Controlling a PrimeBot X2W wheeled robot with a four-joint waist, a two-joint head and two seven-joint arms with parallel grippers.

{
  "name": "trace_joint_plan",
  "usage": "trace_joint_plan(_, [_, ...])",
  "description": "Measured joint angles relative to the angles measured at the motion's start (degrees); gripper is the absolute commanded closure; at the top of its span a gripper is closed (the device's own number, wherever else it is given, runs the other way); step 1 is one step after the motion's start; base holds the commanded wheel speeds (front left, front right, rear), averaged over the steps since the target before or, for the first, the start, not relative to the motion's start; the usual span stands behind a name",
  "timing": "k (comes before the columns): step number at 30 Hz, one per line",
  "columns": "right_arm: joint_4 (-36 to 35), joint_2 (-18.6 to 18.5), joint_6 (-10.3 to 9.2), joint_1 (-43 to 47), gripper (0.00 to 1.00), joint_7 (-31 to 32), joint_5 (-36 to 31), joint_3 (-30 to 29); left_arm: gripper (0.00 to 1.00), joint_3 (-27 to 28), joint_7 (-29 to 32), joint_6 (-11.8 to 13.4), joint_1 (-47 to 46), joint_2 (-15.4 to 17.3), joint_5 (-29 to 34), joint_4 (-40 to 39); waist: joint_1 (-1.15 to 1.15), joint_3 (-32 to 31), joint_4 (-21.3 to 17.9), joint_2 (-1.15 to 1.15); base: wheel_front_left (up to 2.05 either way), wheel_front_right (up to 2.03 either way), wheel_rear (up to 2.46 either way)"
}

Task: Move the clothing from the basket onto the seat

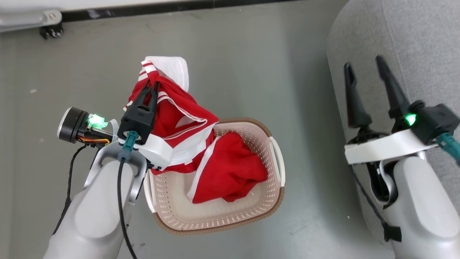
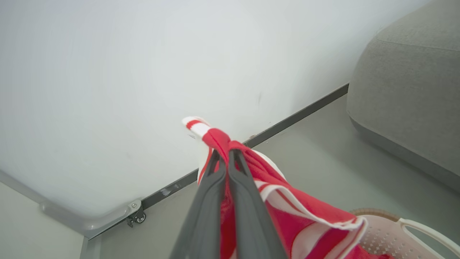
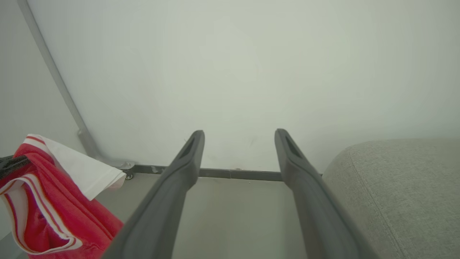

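My right gripper needs to grab the red garment by its lower white-striped edge next. Then it can move the clothing onto the seat.
My left gripper is shut on a red garment with white stripe trim, lifted above the basket's left end; the cloth hangs down beneath my gripper toward the basket. In the left wrist view that garment bunches around the gripper. A second red piece of clothing lies inside the cream perforated basket on the floor. My right gripper stands open and empty over the edge of the grey seat. In the right wrist view the gripper faces the wall, with the seat at the lower right and the garment at the left.
Grey floor separates the basket from the seat. A white wall panel with a dark baseboard and a small caster bracket runs along the far side.
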Motion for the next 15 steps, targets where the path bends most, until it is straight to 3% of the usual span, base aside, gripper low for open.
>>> trace_joint_plan(15, [3.1, -5.5, 0.00, 1.8, 0.00, 0.4, -0.5, 12.5, 1.00, 0.3, 0.0, -5.7, 1.9, 1.9, -3.5, -7.0, 0.00, -7.9, 2.4, 0.00, 0.00, 0.00, 0.00])
